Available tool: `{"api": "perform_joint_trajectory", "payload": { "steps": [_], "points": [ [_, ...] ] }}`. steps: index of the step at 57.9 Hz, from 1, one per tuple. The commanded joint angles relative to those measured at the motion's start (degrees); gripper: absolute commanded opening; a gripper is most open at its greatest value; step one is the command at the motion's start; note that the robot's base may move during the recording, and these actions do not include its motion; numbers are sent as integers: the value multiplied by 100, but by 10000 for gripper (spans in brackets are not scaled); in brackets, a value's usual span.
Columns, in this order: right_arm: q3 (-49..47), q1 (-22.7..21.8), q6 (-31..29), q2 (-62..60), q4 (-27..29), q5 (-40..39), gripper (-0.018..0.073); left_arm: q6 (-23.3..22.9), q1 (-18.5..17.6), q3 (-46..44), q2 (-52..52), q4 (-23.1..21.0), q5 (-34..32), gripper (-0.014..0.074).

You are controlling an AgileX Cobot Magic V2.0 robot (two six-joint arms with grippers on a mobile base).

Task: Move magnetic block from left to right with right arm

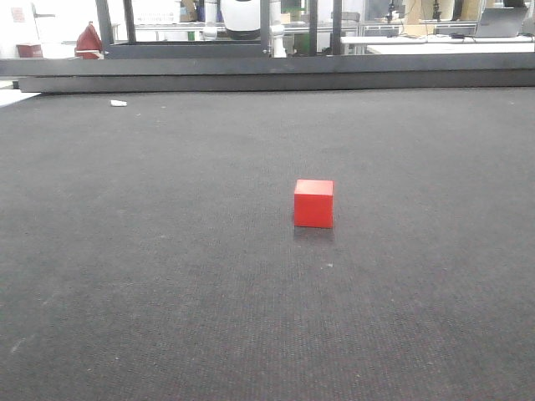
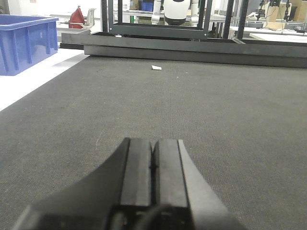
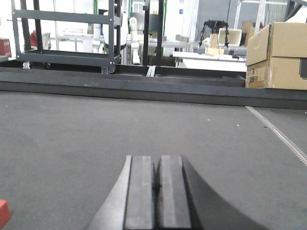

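Note:
My right gripper should next grab the magnetic block [image 1: 313, 203] by its opposite sides. Then it can move the block from its spot on the dark mat [image 1: 201, 259].
The magnetic block [image 1: 313, 203] is a small bright-red cube resting alone on the dark mat, a little right of centre in the front view. A red corner of the block [image 3: 3, 212] shows at the bottom left edge of the right wrist view, left of my right gripper [image 3: 156, 158], which is shut with nothing between its fingers. In the left wrist view my left gripper [image 2: 153, 141] is shut and empty, low over bare mat, and the block is out of sight there. Neither gripper appears in the front view.
A small white scrap [image 1: 119, 104] lies near the mat's far left. A dark raised rail [image 1: 267, 73] borders the far edge. A blue bin [image 2: 24, 42] stands on the white surface to the left. Brown cardboard boxes [image 3: 280, 55] stand at the far right.

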Motion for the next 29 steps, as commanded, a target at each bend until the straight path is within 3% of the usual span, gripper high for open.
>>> {"api": "perform_joint_trajectory", "payload": {
  "steps": [1, 15, 24, 29],
  "points": [
    [-632, 57, -32, 643, 52, -187, 166, -34, -13, 44, -72, -27, -465, -126],
    [-1713, 350, -27, 2555, 58, 341, 582, -34, -13, 44, -72, -27, -465, -126],
    [-2540, 836, 12, 3796, 47, 934, 624, -34, -13, 44, -72, -27, -465, -126],
    [-3077, 1331, 437, 4409, -129, 1385, 624, -34, -13, 44, -72, -27, -465, -126]
  ]
}}
